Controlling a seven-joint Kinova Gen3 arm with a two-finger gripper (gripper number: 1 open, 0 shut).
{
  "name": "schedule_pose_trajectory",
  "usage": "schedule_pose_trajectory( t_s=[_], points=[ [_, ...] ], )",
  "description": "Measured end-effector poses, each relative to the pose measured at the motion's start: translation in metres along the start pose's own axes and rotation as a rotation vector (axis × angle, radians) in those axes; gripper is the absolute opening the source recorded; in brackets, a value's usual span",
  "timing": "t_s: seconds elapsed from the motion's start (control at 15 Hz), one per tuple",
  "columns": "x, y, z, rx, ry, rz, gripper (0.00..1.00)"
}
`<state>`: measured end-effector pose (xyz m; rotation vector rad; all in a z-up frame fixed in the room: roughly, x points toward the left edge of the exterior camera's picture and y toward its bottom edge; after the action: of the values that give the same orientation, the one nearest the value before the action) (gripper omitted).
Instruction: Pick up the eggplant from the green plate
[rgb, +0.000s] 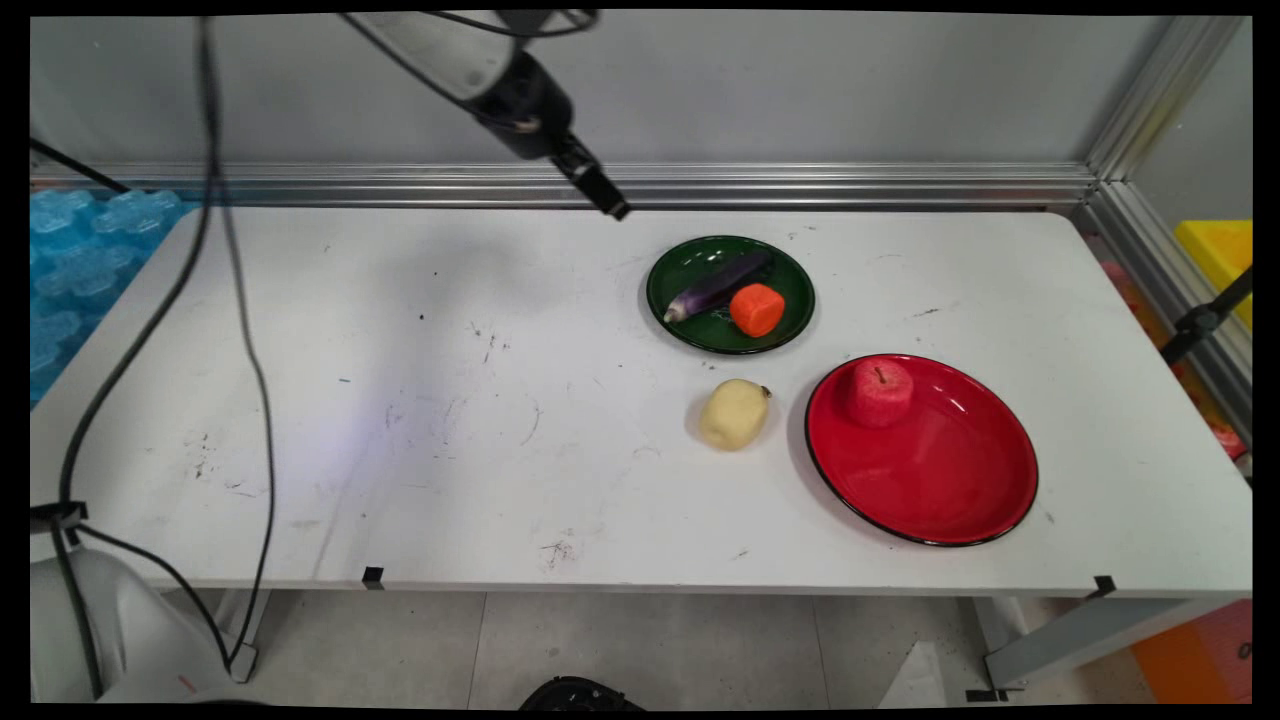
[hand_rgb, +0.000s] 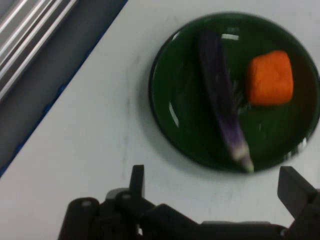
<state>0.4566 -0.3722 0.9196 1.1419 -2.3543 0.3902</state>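
My gripper grabs the eggplant by its dark middle (rgb: 726, 281) next, to lift the long purple eggplant off the green plate (rgb: 690, 265).
My gripper (rgb: 608, 203) hangs high above the table's far edge, up and left of a green plate (rgb: 690, 265). In the hand view my gripper (hand_rgb: 215, 182) stands open with nothing between its fingers, and the green plate (hand_rgb: 175, 100) lies just beyond the fingertips. A purple eggplant (rgb: 715, 285) (hand_rgb: 222, 107) lies across that plate, with an orange chunk (rgb: 757, 309) (hand_rgb: 270, 77) beside it. A pale yellow pear (rgb: 734, 413) rests on the table between the green plate and a red plate (rgb: 940, 480). On the red plate's far left part sits a red apple (rgb: 880, 392).
An aluminium rail (rgb: 800, 185) runs along the table's far edge and down its right side. Black cables (rgb: 215, 250) hang over the table's left part. Blue packing material (rgb: 80, 250) lies beyond the left end, a yellow bin (rgb: 1220, 255) beyond the right.
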Motion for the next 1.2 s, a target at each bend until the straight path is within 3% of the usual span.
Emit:
schedule_pose_trajectory(
  t_s=[0.6, 1.2],
  points=[
    [0.057, 0.012, 0.118, -0.004, -0.005, -0.063, 1.0],
    [0.079, 0.025, 0.208, -0.019, -0.08, -0.123, 1.0]
  ],
)
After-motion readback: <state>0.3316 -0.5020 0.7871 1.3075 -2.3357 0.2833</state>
